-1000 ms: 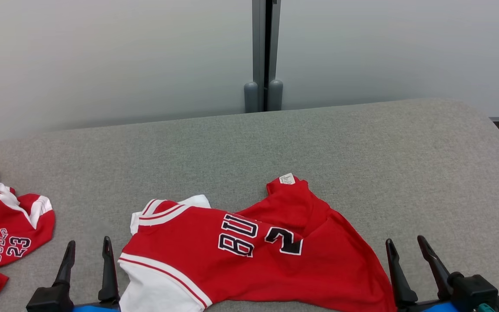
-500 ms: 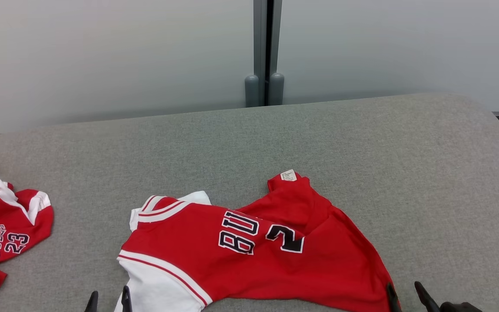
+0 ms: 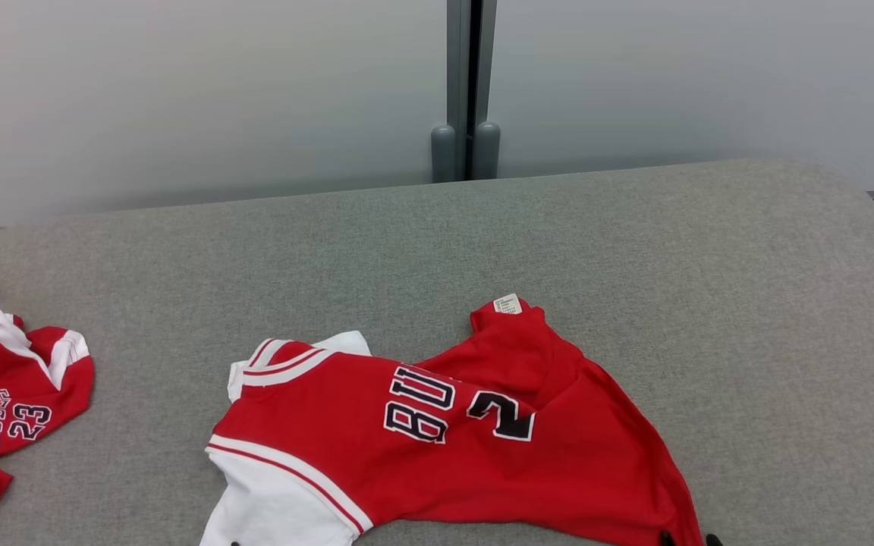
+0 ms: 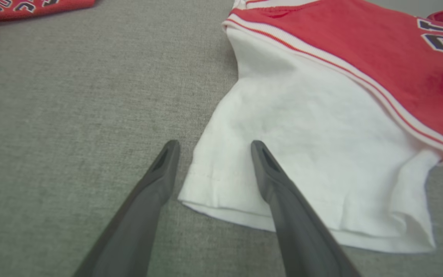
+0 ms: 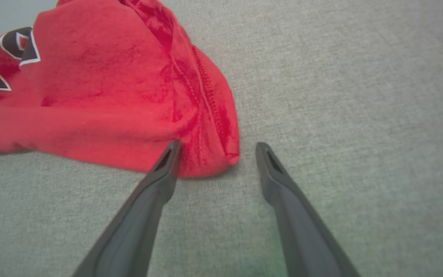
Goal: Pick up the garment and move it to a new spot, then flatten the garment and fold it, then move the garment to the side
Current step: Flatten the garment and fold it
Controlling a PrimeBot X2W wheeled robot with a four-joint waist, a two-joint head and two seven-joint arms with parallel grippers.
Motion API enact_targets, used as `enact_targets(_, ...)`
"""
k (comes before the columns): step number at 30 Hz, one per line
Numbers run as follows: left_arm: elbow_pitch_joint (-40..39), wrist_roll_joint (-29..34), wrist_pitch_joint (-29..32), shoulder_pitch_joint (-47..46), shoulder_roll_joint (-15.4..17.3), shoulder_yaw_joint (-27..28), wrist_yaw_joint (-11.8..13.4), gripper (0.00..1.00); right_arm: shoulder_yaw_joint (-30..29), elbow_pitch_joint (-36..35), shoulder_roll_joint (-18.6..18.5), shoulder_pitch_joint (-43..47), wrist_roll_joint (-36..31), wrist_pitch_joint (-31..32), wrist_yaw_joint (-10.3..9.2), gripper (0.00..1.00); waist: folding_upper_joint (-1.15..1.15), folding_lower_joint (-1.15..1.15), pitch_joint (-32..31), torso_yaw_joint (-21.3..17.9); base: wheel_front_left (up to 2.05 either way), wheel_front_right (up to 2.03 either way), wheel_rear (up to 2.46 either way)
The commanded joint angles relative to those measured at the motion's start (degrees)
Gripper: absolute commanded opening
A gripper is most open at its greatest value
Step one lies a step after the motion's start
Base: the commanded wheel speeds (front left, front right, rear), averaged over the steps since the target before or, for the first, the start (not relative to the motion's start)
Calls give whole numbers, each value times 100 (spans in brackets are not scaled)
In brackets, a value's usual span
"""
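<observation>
The right gripper grabs the red jersey by its hem corner (image 3: 682,520) (image 5: 213,159) next, to get the crumpled jersey lying flat for folding.
The garment (image 3: 444,440) is a red jersey with white sleeves and dark lettering, lying crumpled on the grey padded surface near the front edge. In the left wrist view my left gripper (image 4: 212,148) is open, its fingers straddling the near left corner of the white sleeve (image 4: 313,154). In the right wrist view my right gripper (image 5: 217,148) is open too, its fingers on either side of the red hem corner (image 5: 206,127) of the garment. Neither gripper holds anything. Just the tips of the right gripper (image 3: 689,540) peek in at the head view's bottom edge.
A second red jersey (image 3: 4,409) lies at the far left of the grey surface (image 3: 634,265). Behind the surface stands a pale wall with a grey post (image 3: 466,91). Bare grey fabric stretches behind and to the right of the garment.
In the head view both grippers have slid down to the bottom edge. The view has also shifted slightly, so the surface sits a little higher. The garment has not moved.
</observation>
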Motion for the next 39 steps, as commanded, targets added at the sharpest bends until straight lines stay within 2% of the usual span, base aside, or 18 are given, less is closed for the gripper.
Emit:
enact_targets(1,72,-30,-11,-53,-2,-17,5,100,49,81,-9,-65,70,1,1,100,0,0,-2,-4,0,0,0)
enact_targets(7,248,-152,3,-86,-7,-89,-28,100,249,273,-3,-150,319,5,2,100,0,0,-27,-9,0,0,0)
enact_targets(14,476,-437,20,-144,-23,-488,-76,100,417,347,0,-221,590,6,2,100,0,0,-69,13,0,0,0)
enact_targets(16,597,-508,24,-145,-29,-592,-81,100,452,348,1,-236,667,6,2,69,0,0,-84,23,0,0,0)
enact_targets(17,655,-550,28,-152,-29,-636,-84,82,459,340,0,-239,683,6,2,31,0,0,-91,29,0,0,0)
enact_targets(18,703,-593,31,-167,-30,-678,-86,45,465,329,0,-240,691,5,2,0,0,0,-95,34,0,0,0)
enact_targets(19,739,-621,38,-184,-31,-704,-87,12,470,316,0,-244,703,5,2,0,0,0,-97,37,0,0,0)
enact_targets(20,764,-651,39,-204,-29,-718,-89,0,473,301,0,-253,715,3,2,0,0,0,-96,39,0,0,0)
enact_targets(24,653,-736,34,-314,-16,-744,-90,0,485,142,-10,-309,687,-1,2,0,0,0,-85,40,0,0,0)
enact_targets(33,-569,-890,-1,-423,-1,-757,-86,0,501,-867,-10,-250,501,-1,2,0,0,0,-39,17,0,0,0)
enact_targets(39,-1211,-1116,-6,-839,28,-797,-86,0,557,-1501,-9,-563,391,-1,2,0,0,0,47,-18,0,0,0)
